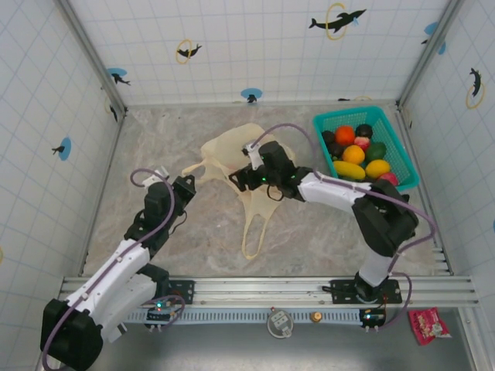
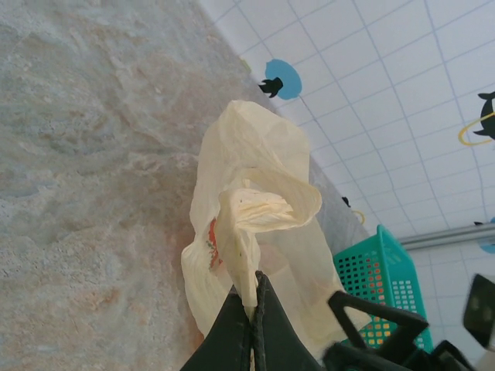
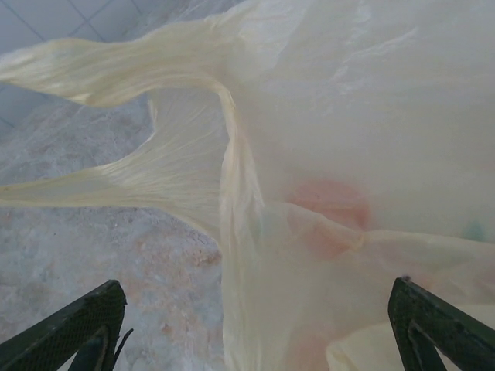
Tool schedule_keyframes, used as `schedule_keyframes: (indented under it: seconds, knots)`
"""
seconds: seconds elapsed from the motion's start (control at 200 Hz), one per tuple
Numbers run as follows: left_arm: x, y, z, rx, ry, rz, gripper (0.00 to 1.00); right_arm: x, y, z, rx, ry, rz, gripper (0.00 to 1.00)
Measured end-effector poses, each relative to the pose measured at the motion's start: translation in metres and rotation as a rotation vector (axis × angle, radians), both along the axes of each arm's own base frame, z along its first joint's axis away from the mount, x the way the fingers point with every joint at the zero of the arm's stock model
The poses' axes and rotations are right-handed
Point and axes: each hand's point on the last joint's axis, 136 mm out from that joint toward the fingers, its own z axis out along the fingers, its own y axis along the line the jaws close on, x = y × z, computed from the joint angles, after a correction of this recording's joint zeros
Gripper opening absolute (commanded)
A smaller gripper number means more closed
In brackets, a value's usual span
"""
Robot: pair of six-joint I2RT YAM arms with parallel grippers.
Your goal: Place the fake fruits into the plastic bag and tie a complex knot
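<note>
My right gripper grabs the plastic bag's middle film between its handles next, to spread the bag open for the fake fruits.
The cream-yellow plastic bag [image 1: 232, 151] lies crumpled on the marble table, one loop handle [image 1: 253, 228] trailing toward the near edge. My left gripper [image 1: 188, 180] is shut on the bag's other handle at its left side; the left wrist view has the twisted strip [image 2: 246, 263] pinched between the jaws of the left gripper [image 2: 254, 297]. My right gripper [image 1: 241, 179] hovers over the bag's middle, open. In the right wrist view its fingers [image 3: 77, 328] stand wide apart with bag film [image 3: 325, 193] between them, not gripped. The fake fruits [image 1: 354, 154] sit in the basket.
The teal mesh basket [image 1: 398, 151] stands at the back right against the wall, and its side [image 2: 379, 286] is seen past the bag. Tiled walls close in on three sides. A metal rail [image 1: 263, 287] runs along the near edge, with a pink packet [image 1: 428, 325] beyond it.
</note>
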Motion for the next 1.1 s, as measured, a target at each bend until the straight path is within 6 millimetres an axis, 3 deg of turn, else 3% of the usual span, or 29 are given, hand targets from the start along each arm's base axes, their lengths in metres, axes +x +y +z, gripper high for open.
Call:
schedule_keyframes:
  seconds: [0.14,0.315,0.485,0.686,0.861,0.916,0.986,1.101]
  knots:
    - [-0.002,0.001,0.006,-0.006,-0.021,0.003,0.00,0.016,0.015,-0.017,-0.031,0.018,-0.017,0.87]
    - [-0.009,-0.010,0.014,-0.018,-0.046,-0.039,0.00,0.035,0.026,-0.026,-0.081,0.010,-0.048,0.76]
    - [-0.012,-0.011,0.021,-0.024,-0.067,-0.043,0.00,0.030,0.027,-0.041,-0.161,0.003,-0.055,0.69]
    - [-0.014,-0.001,0.028,0.004,-0.085,-0.008,0.00,0.028,0.010,-0.058,-0.295,-0.036,-0.105,0.41]
    - [-0.019,0.012,0.044,0.048,-0.128,0.034,0.00,0.019,-0.034,-0.092,-0.473,-0.048,-0.139,0.13]
    - [-0.020,0.012,0.043,0.076,-0.119,0.032,0.00,0.020,-0.042,-0.088,-0.516,-0.071,-0.140,0.09]
    - [-0.020,0.014,0.040,0.111,-0.103,0.035,0.00,0.027,-0.052,-0.068,-0.536,-0.117,-0.158,0.09]
    - [-0.020,0.018,0.038,0.160,-0.083,0.040,0.00,0.053,-0.061,-0.003,-0.511,-0.223,-0.208,0.10]
